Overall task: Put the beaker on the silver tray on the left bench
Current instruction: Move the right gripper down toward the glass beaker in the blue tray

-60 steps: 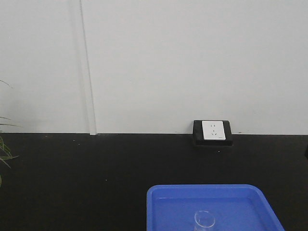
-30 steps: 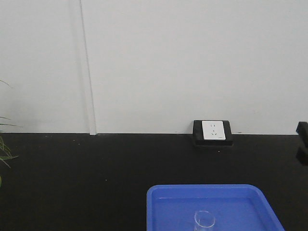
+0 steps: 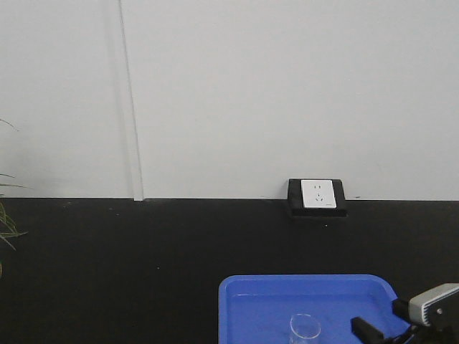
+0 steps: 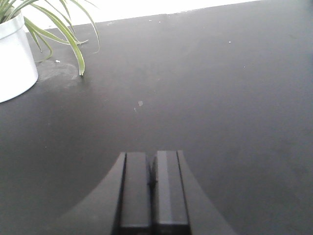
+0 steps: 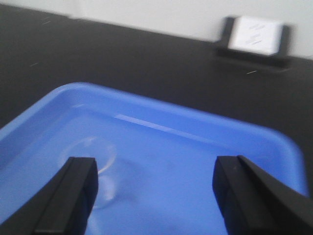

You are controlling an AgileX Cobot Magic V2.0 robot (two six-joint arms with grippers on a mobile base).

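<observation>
My right gripper grips the beaker by its clear side (image 3: 305, 330) next and moves it to the silver tray.
The beaker (image 3: 305, 328), small and clear, stands upright inside the bright blue plastic tray (image 3: 308, 281) at the bottom of the front view. My right gripper (image 3: 380, 321) is over the tray's right part, to the right of the beaker. In the right wrist view this gripper (image 5: 156, 164) is wide open with blue tray floor and part of the beaker showing between its fingers. The beaker (image 5: 100, 161) is partly hidden behind the left finger (image 5: 78, 191). My left gripper (image 4: 151, 156) is shut on nothing over the matte black worktop (image 4: 220, 98). The silver tray is out of view.
A white pot (image 4: 14, 58) with long green leaves stands at the far left of the bench, and leaf tips (image 3: 6, 222) show at the front view's left edge. A white socket in a black frame (image 3: 318, 195) sits against the white back wall.
My right gripper has come in from the right edge and dropped to the blue tray's right side, close to the beaker. The beaker and tray have not moved.
</observation>
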